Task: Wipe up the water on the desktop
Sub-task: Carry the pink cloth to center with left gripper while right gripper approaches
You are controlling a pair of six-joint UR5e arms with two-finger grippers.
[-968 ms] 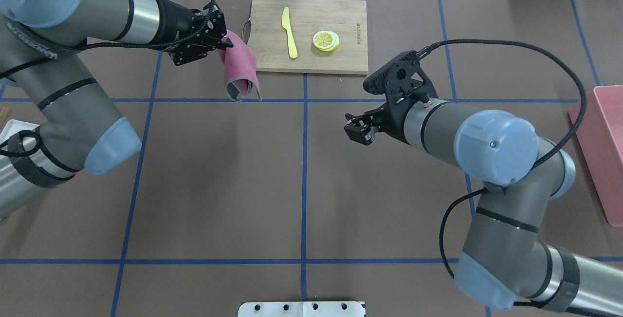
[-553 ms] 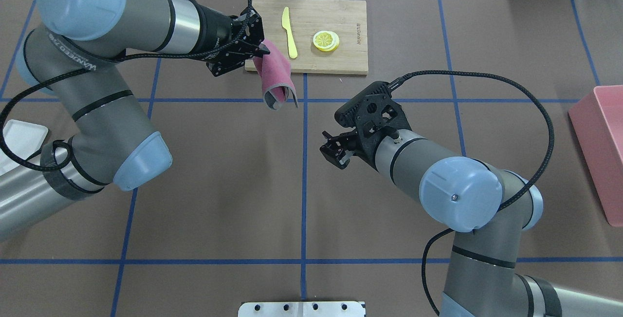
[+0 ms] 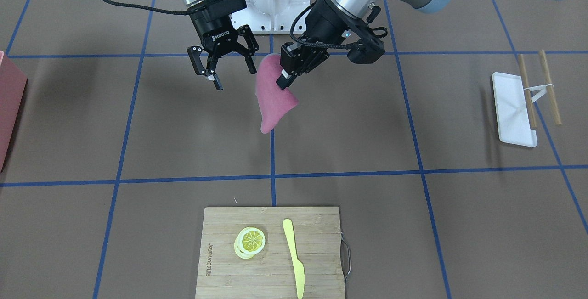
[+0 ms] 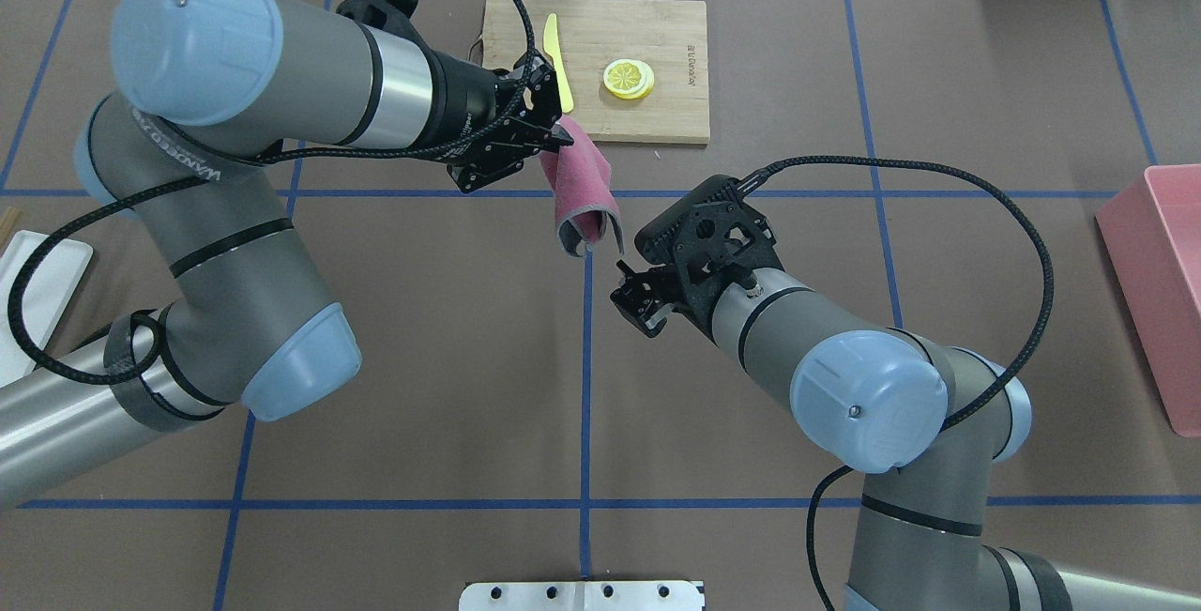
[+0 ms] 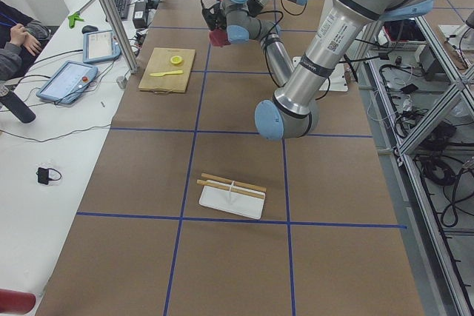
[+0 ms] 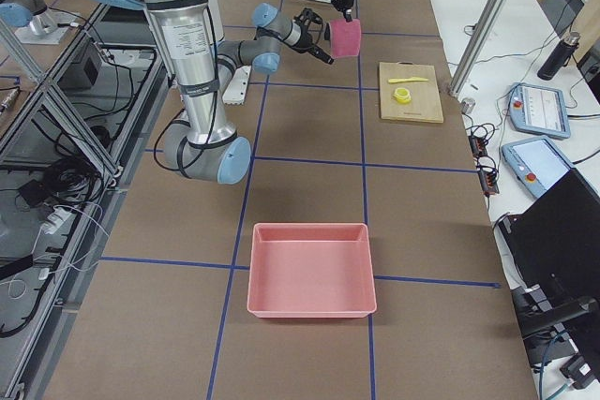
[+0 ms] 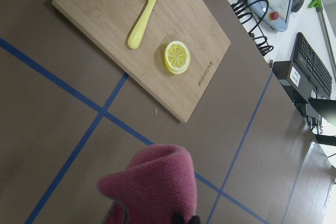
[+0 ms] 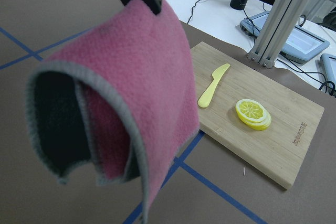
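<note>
I will next grab the pink cloth (image 3: 273, 99) with my right gripper by its loose hanging end (image 3: 268, 61). Then it can wipe up the water on the desktop.
A pink cloth (image 4: 582, 193) with a grey hem hangs folded from my left gripper (image 4: 560, 137), which is shut on its top edge, above the brown desktop (image 4: 422, 358) near the centre tape line. In the front view the cloth (image 3: 273, 99) dangles from that gripper (image 3: 285, 77). My right gripper (image 4: 633, 297) stands open and empty just beside the cloth, also seen as the right gripper (image 3: 235, 78). The left part of the right wrist view is filled by the cloth (image 8: 121, 98), with the board and table beside it. The left wrist view shows the cloth's (image 7: 152, 187) top. I can make out no water in any view.
A bamboo cutting board (image 4: 657, 114) with a yellow knife (image 4: 563, 85) and lemon slices (image 4: 629, 78) lies at the far centre. A pink bin (image 4: 1159, 282) sits at the right edge. A white tray (image 3: 514, 106) with chopsticks lies on my left side.
My left arm carried the hanging cloth rightward and nearer, from beside the cutting board to the centre line. The open right gripper moved left and nearer, ending close to the cloth.
</note>
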